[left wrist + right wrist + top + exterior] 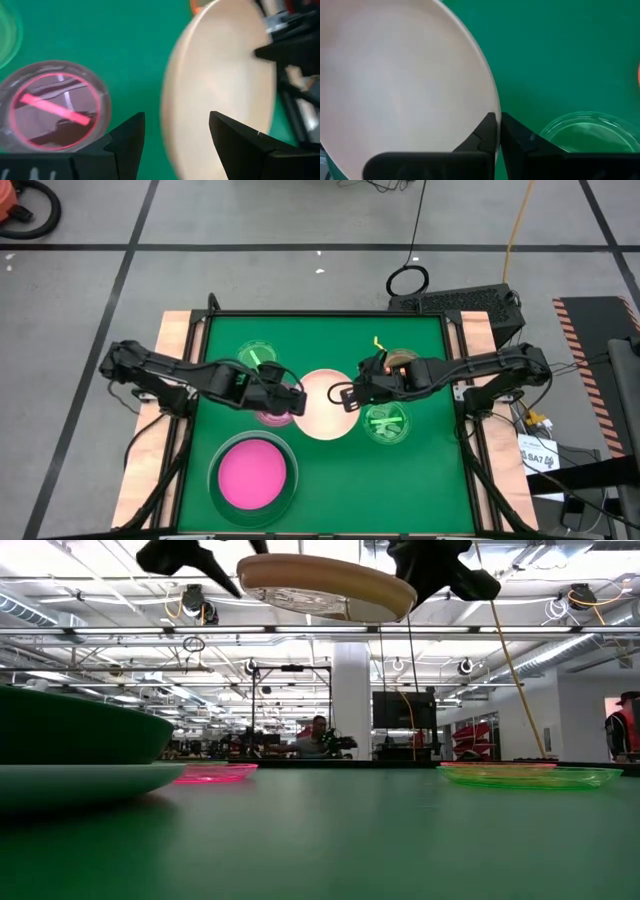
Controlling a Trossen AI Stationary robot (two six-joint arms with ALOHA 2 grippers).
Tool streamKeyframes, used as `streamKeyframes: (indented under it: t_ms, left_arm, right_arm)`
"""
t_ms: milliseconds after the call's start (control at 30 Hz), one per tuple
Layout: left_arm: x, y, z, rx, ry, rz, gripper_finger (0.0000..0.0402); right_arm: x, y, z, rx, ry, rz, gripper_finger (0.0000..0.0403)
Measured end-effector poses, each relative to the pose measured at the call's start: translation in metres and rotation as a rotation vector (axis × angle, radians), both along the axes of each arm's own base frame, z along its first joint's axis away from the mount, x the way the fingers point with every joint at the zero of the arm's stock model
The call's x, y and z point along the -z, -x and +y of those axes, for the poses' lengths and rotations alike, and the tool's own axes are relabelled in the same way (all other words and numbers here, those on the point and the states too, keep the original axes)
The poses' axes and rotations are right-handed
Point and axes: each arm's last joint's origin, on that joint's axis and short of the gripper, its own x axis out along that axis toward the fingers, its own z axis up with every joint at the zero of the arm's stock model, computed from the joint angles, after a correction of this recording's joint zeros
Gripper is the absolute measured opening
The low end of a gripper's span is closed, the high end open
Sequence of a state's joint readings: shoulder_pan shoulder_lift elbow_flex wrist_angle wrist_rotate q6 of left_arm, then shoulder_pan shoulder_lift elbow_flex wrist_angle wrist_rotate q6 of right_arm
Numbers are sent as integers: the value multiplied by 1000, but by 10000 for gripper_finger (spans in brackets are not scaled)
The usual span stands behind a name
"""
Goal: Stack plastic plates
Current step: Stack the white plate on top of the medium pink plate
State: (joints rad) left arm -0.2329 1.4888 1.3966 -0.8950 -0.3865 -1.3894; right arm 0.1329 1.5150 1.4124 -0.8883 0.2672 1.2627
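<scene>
Next, the left gripper grabs the cream-white plate by its rim (298, 421) to build the stack on the hot pink plate (252, 475).
The cream-white plate (322, 417) is in the air above the middle of the table, nearly level in the low view (330, 585). My right gripper (497, 117) is shut on its right rim. My left gripper (175, 120) is open at the plate's left edge (172, 100), which lies between its fingers; I see no touch. Under the left gripper a small clear pink-rimmed plate (55, 107) lies flat on the mat. The hot pink plate (252, 475) sits inside the dark green one (70, 725), which rests on the pale mint one (80, 780), near the table's near-left corner. My right gripper pinches the cream plate's rim (489, 102) between its two fingers, on the side toward the table's right. The fingers come down at a slant from the right. The plate is lifted clear of the table and stays close to level, tipped slightly.
A small translucent green plate (256, 357) lies far left and another (386, 423) right of centre below the right gripper. A small orange plate (402, 362) shows partly under the right arm. Wooden strips (176, 340) border the green mat.
</scene>
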Motion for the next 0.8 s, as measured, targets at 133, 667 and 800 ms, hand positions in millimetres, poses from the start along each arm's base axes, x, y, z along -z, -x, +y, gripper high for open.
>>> streamKeyframes:
  t_ms: [133,667,800]
  left_arm:
    - [6,-6,-1,-5,-10,7,215]
    - [15,-14,-1,33,-47,41,57]
    - [15,-14,1,25,-54,48,41]
  right_arm:
    - [1,2,0,-2,4,20,9]
    - [2,4,-1,14,22,44,10]
    - [2,3,-1,19,18,32,20]
